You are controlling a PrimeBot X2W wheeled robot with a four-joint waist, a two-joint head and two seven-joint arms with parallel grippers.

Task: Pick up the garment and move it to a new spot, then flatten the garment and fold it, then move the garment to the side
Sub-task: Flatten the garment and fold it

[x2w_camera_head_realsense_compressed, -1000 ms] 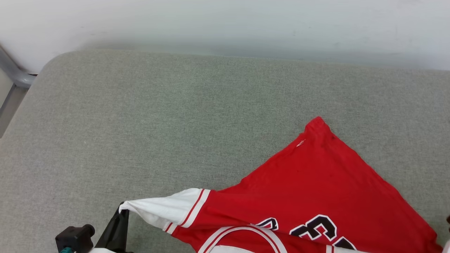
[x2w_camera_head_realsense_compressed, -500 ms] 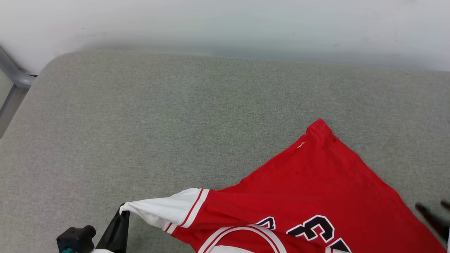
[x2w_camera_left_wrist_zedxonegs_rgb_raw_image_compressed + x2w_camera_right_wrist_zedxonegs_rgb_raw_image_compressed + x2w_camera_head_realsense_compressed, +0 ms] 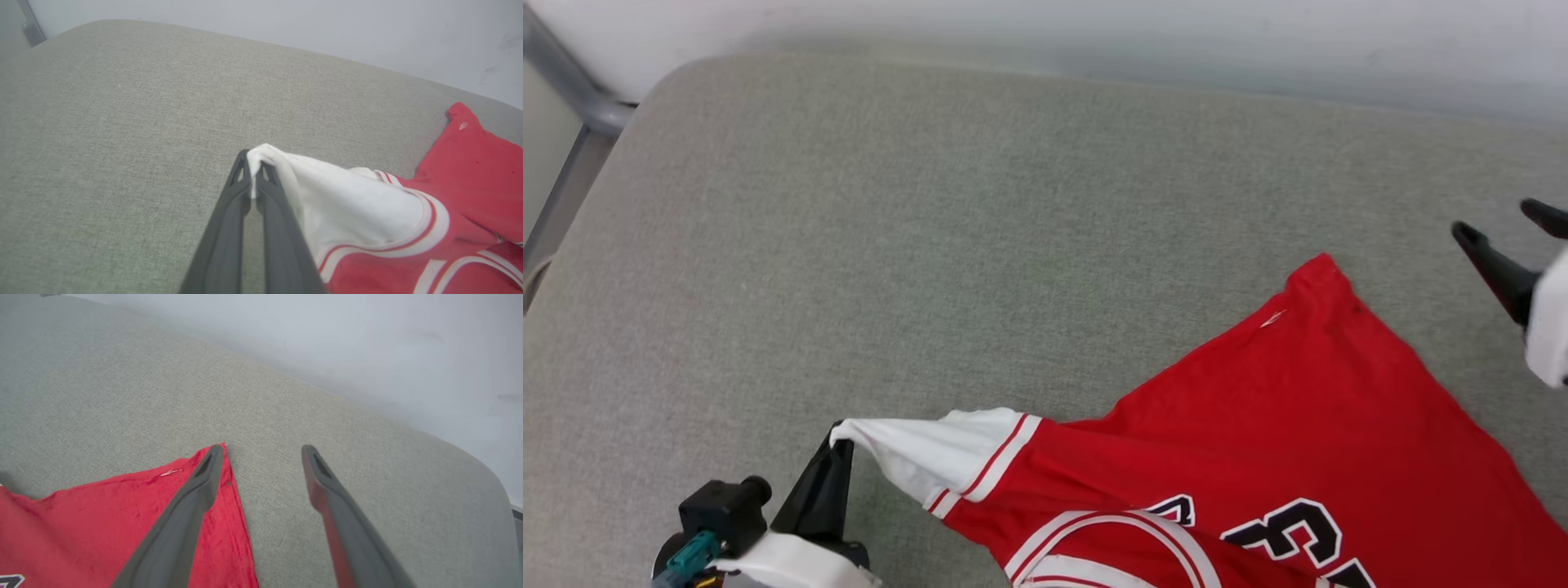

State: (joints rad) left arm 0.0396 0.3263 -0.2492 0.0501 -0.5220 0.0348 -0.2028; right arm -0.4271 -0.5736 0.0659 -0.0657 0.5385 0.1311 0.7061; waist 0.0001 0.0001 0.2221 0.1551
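Note:
The garment's body (image 3: 1356, 421) is flat on the cushion and its red hem corner (image 3: 1321, 278) sticks up in puckers. So my right gripper should grab that hem corner next.
The garment (image 3: 1282, 433) is a red jersey with a white sleeve and black lettering, lying spread on the grey cushion at the lower right. My left gripper (image 3: 840, 445) is shut on the tip of the white sleeve (image 3: 367, 212), lifting it slightly; the left wrist view shows the cloth pinched between the fingertips of the left gripper (image 3: 251, 163). My right gripper (image 3: 1499, 220) stands open at the right edge, beyond the garment's far red corner. In the right wrist view the right gripper (image 3: 261, 451) has one finger over that corner of the garment (image 3: 102, 514) and holds nothing.
The grey-green padded surface (image 3: 931, 245) stretches wide to the left and far side of the garment. A white wall (image 3: 1094, 33) runs along its far edge. A grey metal frame (image 3: 572, 90) stands past the rounded far-left corner.
The head camera has shifted. The right gripper came into view open at the right edge and moved up toward the garment's far corner. The left gripper keeps hold of the sleeve.

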